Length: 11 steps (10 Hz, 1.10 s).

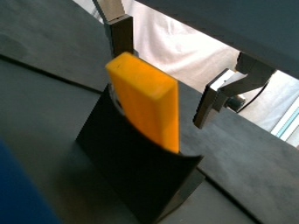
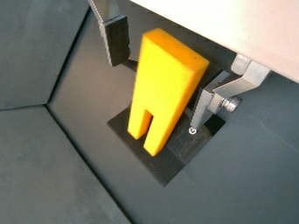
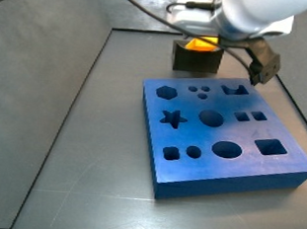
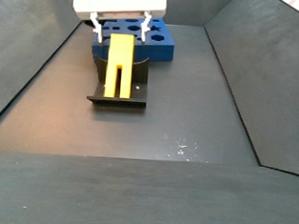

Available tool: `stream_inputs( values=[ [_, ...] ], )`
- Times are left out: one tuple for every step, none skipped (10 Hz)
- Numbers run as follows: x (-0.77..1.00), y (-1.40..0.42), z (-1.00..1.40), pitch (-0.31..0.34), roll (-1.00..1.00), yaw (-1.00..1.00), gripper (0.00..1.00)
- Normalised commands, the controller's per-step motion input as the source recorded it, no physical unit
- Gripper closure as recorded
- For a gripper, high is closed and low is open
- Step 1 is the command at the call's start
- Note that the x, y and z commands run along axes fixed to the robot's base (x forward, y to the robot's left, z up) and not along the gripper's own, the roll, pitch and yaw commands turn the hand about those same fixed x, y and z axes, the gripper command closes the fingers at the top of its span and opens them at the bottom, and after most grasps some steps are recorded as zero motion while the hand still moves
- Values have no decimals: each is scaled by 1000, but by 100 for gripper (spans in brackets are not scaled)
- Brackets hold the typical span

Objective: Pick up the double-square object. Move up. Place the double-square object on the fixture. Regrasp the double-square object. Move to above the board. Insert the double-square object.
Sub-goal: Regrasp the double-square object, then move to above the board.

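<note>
My gripper is to grab the double-square object by its upper end (image 1: pixel 142 73), so the object's grooved end stays free to go into the board.
The yellow-orange double-square object (image 2: pixel 163 87) leans tilted on the dark fixture (image 2: pixel 177 156), its grooved end down in the holder. In a wrist view the block (image 1: pixel 146 101) rises out of the fixture (image 1: pixel 135 171). My gripper (image 2: pixel 163 74) is open and straddles the block's upper end. One finger (image 2: pixel 117 44) and its opposite (image 2: pixel 208 107) stand on either side, with gaps showing. In both side views the gripper (image 4: pixel 119 28) (image 3: pixel 204 36) hovers over the block (image 4: pixel 121 64) (image 3: pixel 198 45) on the fixture (image 4: pixel 119 101).
The blue board (image 3: pixel 221 141) with its shaped cut-outs lies beside the fixture (image 3: pixel 196 62); in a side view the board (image 4: pixel 167 43) sits behind the gripper. Sloped dark walls enclose the floor (image 4: pixel 177 135) on both sides.
</note>
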Motion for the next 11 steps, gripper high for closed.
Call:
stream_inputs(
  values=[
    [84, -4, -200, 25, 74, 20, 0],
    [0, 0, 0, 0, 0, 0, 100],
    [232, -90, 1000, -36, -152, 396, 100],
    [232, -89, 1000, -32, -152, 391, 100],
    [219, -89, 1000, -42, -93, 296, 100],
    [213, -86, 1000, -73, -50, 216, 100],
    [201, -82, 1000, -95, -18, 132, 100],
    [196, -80, 1000, -92, -10, 96, 100],
    [180, -76, 1000, -55, -1, 22, 100],
    [175, -73, 1000, -37, 2, -4, 100],
    [161, -70, 1000, 8, 15, -30, 100]
  ],
)
